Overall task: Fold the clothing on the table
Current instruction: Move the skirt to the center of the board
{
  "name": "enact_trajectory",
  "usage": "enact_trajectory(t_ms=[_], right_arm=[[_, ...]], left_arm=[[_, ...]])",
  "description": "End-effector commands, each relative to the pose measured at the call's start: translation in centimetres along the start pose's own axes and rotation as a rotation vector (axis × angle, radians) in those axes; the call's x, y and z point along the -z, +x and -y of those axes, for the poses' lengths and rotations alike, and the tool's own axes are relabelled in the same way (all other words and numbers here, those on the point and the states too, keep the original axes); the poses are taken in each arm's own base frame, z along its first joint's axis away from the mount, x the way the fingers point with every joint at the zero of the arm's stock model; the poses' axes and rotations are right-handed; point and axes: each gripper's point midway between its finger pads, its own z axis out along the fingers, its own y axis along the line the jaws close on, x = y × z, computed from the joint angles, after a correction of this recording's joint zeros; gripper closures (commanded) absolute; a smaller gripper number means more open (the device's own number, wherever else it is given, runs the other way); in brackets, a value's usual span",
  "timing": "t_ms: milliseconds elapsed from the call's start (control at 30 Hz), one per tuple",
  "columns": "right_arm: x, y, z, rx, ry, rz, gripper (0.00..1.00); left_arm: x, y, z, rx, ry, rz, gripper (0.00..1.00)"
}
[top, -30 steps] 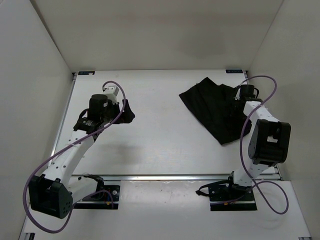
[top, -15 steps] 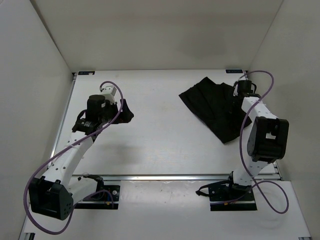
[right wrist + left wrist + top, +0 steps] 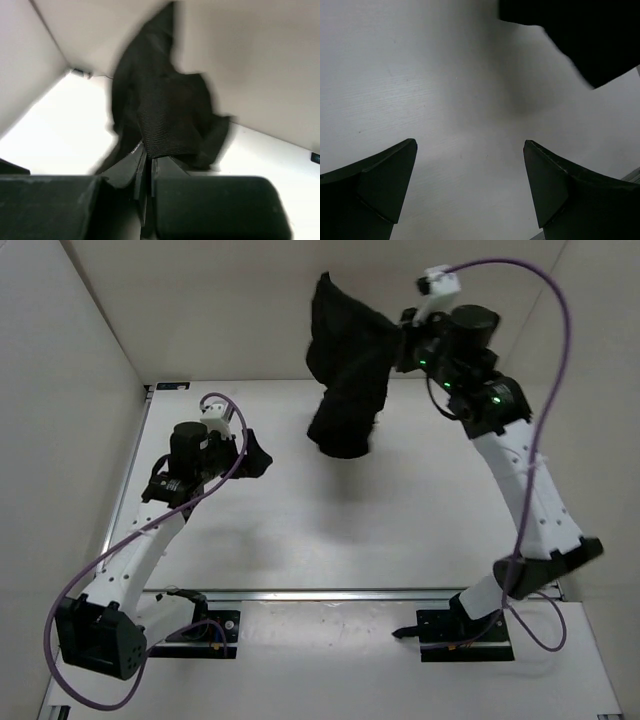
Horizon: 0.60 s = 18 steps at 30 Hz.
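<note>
Next, my left gripper grabs the black clothing (image 3: 348, 360) by its free hanging side, away from my right gripper, to spread it for folding.
The black clothing (image 3: 348, 360) hangs bunched in the air above the far middle of the white table (image 3: 330, 530), with my right gripper (image 3: 405, 345) shut on its upper right edge. In the right wrist view the fabric (image 3: 170, 120) is pinched between the closed jaws of the right gripper (image 3: 149, 159) and droops away from them, blurred. My left gripper (image 3: 255, 462) stands open over the left part of the table, nothing between its fingers. The left wrist view shows the left gripper (image 3: 470, 185) over bare tabletop, with the clothing (image 3: 580, 35) dark at the upper right.
Pale walls (image 3: 90, 340) enclose the table on three sides. A metal rail (image 3: 340, 593) runs along the near edge, by both arm bases. The raised right arm (image 3: 530, 490) spans the table's right side.
My right gripper closed on the clothing at the far right and lifted it high, swinging it left toward the middle. The garment left the table. The left arm barely moved.
</note>
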Motion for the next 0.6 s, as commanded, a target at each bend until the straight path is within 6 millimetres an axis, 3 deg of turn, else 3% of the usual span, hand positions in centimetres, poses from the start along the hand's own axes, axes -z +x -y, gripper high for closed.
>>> enact_trajectory(t_ms=[0,33,67,100,133,167,233,267,300,400,500,567], right_arm=[[5.1,-4.7,3.1,-0.124,0.002,0.211,1.0],[4.9,-2.1,5.3,-0.138,0.061,0.175,1.0],[4.3,1.0,5.9,-0.164,0.054,0.111,1.0],[4.5,2.3,8.2,-0.187,0.067,0.086,1.0],[4.7,5.7,10.6,-0.247,0.107,0.025,1.0],[4.6,9.8,11.7,-0.303,0.092,-0.041,1.0],[4.9,15.5,12.2,-0.344,0.108,-0.127,1.0],[4.9,19.8,11.7,-0.345,0.124,-0.197,1.0],[5.1,20.7,12.1,-0.343,0.159,-0.193,1.0],[6.5,30.7,10.8,-0.415,0.171,-0.379,1.0],[7.2,34.2,10.7,-0.463,0.166,-0.434,1.0],[7.3,35.2,10.2,-0.476,0.147,-0.475,1.0]], left_arm=[[2.6,-4.3,2.3,-0.056,0.042,0.147,0.01],[3.0,-4.3,2.3,-0.038,0.04,0.156,0.01],[3.2,-4.5,2.7,-0.039,0.057,0.163,0.02],[3.6,-4.7,2.9,-0.036,0.064,0.176,0.02],[3.9,-4.8,3.1,-0.041,0.07,0.183,0.01],[3.8,-4.6,3.5,-0.04,0.084,0.177,0.01],[3.9,-4.2,3.8,-0.041,0.103,0.167,0.01],[3.9,-3.7,4.0,-0.038,0.115,0.157,0.01],[3.5,-3.2,3.9,-0.02,0.123,0.142,0.02],[2.9,-1.6,4.3,0.012,0.161,0.101,0.01],[2.1,0.1,5.2,0.015,0.206,0.046,0.01],[1.3,1.8,6.9,0.012,0.23,-0.012,0.02]])
